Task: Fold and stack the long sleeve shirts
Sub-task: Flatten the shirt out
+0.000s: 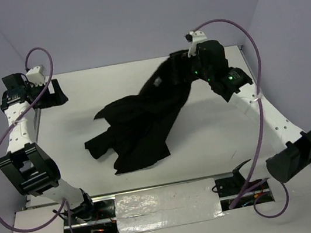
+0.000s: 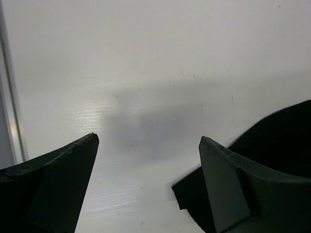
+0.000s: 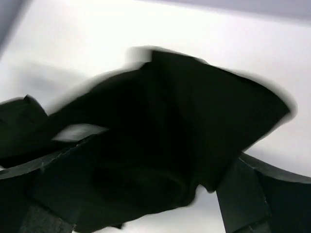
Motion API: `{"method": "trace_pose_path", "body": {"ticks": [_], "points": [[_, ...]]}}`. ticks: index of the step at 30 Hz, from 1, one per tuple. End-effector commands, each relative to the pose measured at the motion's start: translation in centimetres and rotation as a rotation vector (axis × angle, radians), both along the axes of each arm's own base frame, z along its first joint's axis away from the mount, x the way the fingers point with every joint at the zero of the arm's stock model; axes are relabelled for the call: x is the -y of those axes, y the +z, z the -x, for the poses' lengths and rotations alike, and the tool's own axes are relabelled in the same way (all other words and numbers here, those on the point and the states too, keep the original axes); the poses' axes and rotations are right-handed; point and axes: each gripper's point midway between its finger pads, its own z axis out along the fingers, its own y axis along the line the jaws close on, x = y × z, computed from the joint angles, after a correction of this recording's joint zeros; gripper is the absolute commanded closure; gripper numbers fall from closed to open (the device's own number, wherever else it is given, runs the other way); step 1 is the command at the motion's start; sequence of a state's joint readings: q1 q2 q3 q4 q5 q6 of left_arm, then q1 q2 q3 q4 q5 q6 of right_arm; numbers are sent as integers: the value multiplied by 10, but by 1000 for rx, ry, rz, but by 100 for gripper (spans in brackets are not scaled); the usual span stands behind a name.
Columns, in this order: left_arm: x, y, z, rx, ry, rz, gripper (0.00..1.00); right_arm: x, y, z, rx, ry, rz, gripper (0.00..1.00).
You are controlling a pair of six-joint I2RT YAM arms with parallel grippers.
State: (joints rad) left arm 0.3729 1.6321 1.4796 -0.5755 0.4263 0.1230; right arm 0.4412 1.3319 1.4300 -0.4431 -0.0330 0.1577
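The left gripper grabs a loose shirt edge (image 1: 102,114) apart from the right gripper's part next, to stretch out the black long sleeve shirt (image 1: 139,125) for folding.
The black long sleeve shirt (image 1: 139,125) lies crumpled on the white table (image 1: 219,142). Its upper right part rises to my right gripper (image 1: 187,67). In the right wrist view the blurred shirt fabric (image 3: 194,111) bunches between the fingers (image 3: 245,196), which stand wide apart; the right gripper (image 3: 167,148) looks open around it. My left gripper (image 1: 60,98) is open and empty at the far left corner, apart from the shirt. In the left wrist view the left gripper (image 2: 148,138) is over bare table, with a dark fabric edge (image 2: 286,131) at the lower right.
The table's left edge rail (image 2: 10,97) runs close beside the left gripper. Purple cables (image 1: 256,77) loop over both arms. A silver taped strip (image 1: 163,201) and the arm bases sit at the near edge. Grey walls enclose the table.
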Motion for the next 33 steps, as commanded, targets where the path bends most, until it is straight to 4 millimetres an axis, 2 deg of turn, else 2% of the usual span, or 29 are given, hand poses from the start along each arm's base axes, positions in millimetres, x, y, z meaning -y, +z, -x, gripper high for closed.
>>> {"method": "trace_pose_path", "body": {"ticks": [1, 3, 5, 6, 7, 8, 9, 10, 12, 14, 16, 17, 20, 22, 25, 26, 27, 29, 32, 33], "points": [[14, 17, 1, 16, -33, -28, 2, 68, -87, -11, -295, -224, 40, 0], [20, 14, 3, 6, -62, -65, 2, 101, -92, -12, -335, -317, -40, 0], [37, 8, 6, -18, -112, -83, 2, 129, -77, -18, -274, -406, -108, 0], [44, 3, 8, -34, -133, -89, 2, 135, -69, -11, -226, -430, -107, 0], [57, -3, 9, -49, -181, -111, 2, 137, -64, -10, -190, -438, -106, 9], [63, -8, 12, -65, -206, -123, 2, 128, -65, -10, -163, -381, -126, 24], [76, -21, 16, -109, -255, -148, 3, 120, -64, -6, -160, -337, -142, 94], [82, -27, 19, -131, -280, -161, 4, 119, -70, -5, -176, -341, -148, 100], [94, -45, 32, -218, -330, -163, 6, 116, -96, 0, -274, -329, -136, 100], [109, -55, 42, -258, -404, -170, 10, 114, -120, 7, -353, -325, -122, 58], [124, -67, 58, -304, -483, -182, 8, 110, -140, 8, -417, -326, -138, 22], [126, -71, 64, -320, -502, -187, 7, 110, -155, 7, -451, -338, -139, 19], [157, -79, 93, -344, -650, -189, 4, 116, -174, -1, -490, -398, -131, 17], [185, -77, 115, -324, -766, -161, 1, 117, -188, -11, -515, -415, -127, 17], [207, -83, 137, -301, -872, -181, 1, 119, -202, -33, -528, -442, -109, 17], [209, -88, 134, -283, -877, -192, 1, 122, -213, -44, -556, -456, -84, 17], [206, -102, 141, -321, -870, -207, 1, 124, -220, -49, -571, -467, -66, 17], [203, -116, 140, -359, -854, -218, 1, 132, -241, -60, -629, -500, -2, 17], [211, -131, 147, -404, -853, -168, 1, 144, -266, -63, -692, -547, 92, 17], [220, -133, 145, -376, -863, -155, 1, 146, -271, -62, -704, -549, 106, 18]]}}
